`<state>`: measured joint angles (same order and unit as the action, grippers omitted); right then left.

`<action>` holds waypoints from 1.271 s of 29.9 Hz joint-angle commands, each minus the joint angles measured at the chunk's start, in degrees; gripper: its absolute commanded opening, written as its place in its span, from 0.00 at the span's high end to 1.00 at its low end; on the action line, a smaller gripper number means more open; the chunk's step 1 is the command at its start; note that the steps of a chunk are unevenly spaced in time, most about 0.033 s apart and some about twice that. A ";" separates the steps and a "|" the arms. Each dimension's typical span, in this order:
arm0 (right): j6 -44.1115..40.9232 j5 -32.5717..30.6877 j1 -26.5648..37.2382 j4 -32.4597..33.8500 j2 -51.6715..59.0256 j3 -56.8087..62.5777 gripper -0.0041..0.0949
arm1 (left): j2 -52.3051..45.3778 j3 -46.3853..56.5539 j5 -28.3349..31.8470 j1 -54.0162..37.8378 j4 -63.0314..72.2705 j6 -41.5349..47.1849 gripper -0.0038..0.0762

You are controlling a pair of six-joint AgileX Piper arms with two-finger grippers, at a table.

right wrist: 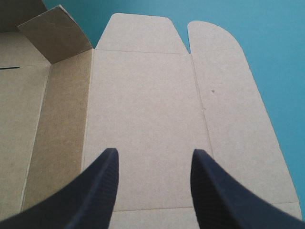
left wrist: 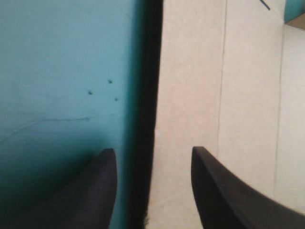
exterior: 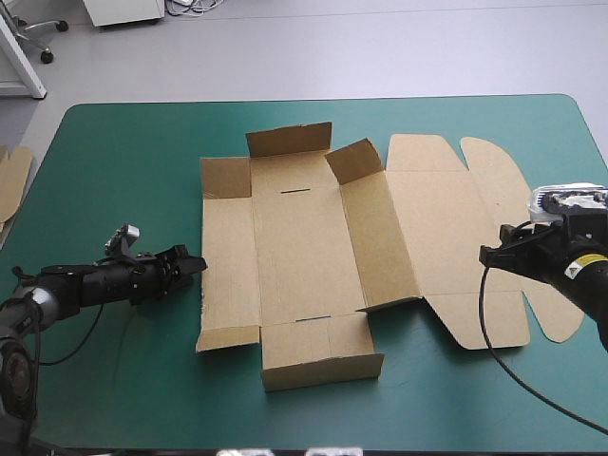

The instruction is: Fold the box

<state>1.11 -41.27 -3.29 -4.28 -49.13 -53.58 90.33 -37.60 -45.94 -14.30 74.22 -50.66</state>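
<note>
A dark gap shows under the box's raised long outer edge (exterior: 202, 263) (left wrist: 154, 164) while the box's panel spreads wide, so my left gripper should pinch that edge next.
The brown box (exterior: 313, 247) lies mostly flat in the middle of the teal-green table, with small flaps raised at its far side and a front wall folded up near me. My left gripper (exterior: 195, 267) is open at the box's left edge; in the left wrist view the box's left edge (left wrist: 157, 95) runs between the gripper's (left wrist: 152, 162) fingers. My right gripper (exterior: 489, 255) is open and hovers over the box's right lid panel (right wrist: 143, 119), with both fingers of the gripper (right wrist: 152, 164) above the board.
A piece of more brown board (exterior: 11, 180) shows at the table's left edge. The lid's rounded flaps (exterior: 494, 166) reach toward the table's right side. Bare teal-green cover (exterior: 123, 171) surrounds the box on the left and front.
</note>
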 commanded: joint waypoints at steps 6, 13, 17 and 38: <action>0.10 3.20 -0.05 0.15 -0.02 -1.99 0.51 | 1.92 -0.75 -3.57 5.13 6.09 -4.44 0.50; 0.32 2.57 -0.05 0.26 -0.02 -1.99 0.51 | 1.92 -5.73 -4.18 10.33 10.73 -6.50 0.50; 0.32 2.25 -0.05 0.26 -0.02 -1.99 0.51 | 2.03 -9.35 -0.97 13.21 10.16 -6.63 0.50; 0.71 2.93 -0.05 0.26 -0.02 -1.99 0.51 | 5.87 -17.53 -4.00 13.71 2.42 -10.14 0.97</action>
<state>1.16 -42.56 -3.29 -4.28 -49.13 -53.63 98.22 -51.17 -46.27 -0.89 78.83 -59.38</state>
